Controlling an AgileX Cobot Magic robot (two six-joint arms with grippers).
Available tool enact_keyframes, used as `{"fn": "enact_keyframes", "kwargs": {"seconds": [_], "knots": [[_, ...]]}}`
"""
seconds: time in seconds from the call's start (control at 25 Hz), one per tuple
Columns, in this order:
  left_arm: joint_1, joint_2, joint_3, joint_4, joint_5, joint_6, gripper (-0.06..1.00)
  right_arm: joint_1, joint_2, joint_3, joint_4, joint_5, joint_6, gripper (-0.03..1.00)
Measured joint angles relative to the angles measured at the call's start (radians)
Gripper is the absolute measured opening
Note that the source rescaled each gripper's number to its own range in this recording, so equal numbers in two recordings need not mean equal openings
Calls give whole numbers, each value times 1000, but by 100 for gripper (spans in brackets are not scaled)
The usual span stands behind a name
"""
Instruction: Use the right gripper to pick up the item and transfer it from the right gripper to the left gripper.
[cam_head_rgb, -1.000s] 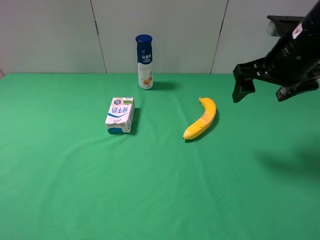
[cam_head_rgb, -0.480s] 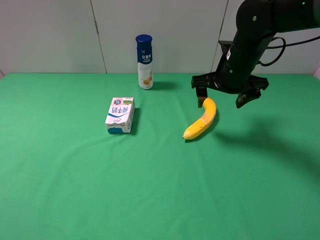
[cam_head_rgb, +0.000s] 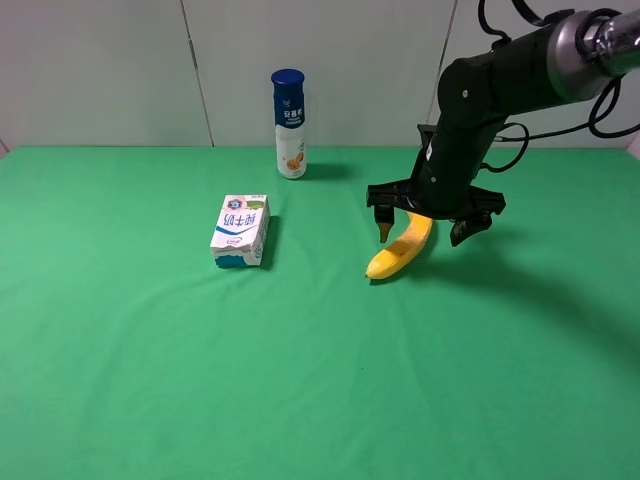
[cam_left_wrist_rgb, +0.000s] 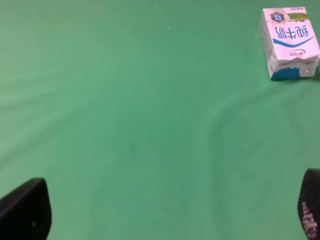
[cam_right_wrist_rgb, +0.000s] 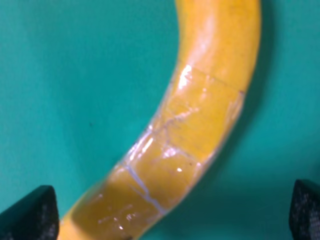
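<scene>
The right gripper needs to hand the banana over to the left gripper, so next it should grab the banana (cam_head_rgb: 404, 246) (cam_right_wrist_rgb: 177, 137) nearer one end, leaving the longer part free.
The yellow banana (cam_head_rgb: 399, 250) lies on the green table (cam_head_rgb: 320, 380), right of centre. My right gripper (cam_head_rgb: 421, 227) is open and low over the banana's far half, one finger on each side of it, not closed on it. In the right wrist view the banana (cam_right_wrist_rgb: 190, 130) fills the middle, with clear tape at mid-length, and the two black fingertips (cam_right_wrist_rgb: 30, 212) show at the corners. My left gripper (cam_left_wrist_rgb: 165, 212) is open and empty above bare green cloth; it does not show in the exterior high view.
A white-and-blue milk carton (cam_head_rgb: 240, 230) lies left of the banana and also shows in the left wrist view (cam_left_wrist_rgb: 289, 42). A tall blue-capped bottle (cam_head_rgb: 290, 125) stands at the back by the grey wall.
My right arm has swung in from the far right and come down over the banana, its open fingers now straddling the fruit. The banana, carton and bottle have not moved.
</scene>
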Motion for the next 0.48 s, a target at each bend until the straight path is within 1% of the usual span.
{"fn": "enact_keyframes", "kwargs": {"seconds": [0.12, 0.48], "knots": [[0, 0, 0, 0, 0, 0, 98, 0, 21, 0, 13, -21, 1, 100], [0, 0, 0, 0, 0, 0, 98, 0, 76, 0, 40, -33, 5, 100]]}}
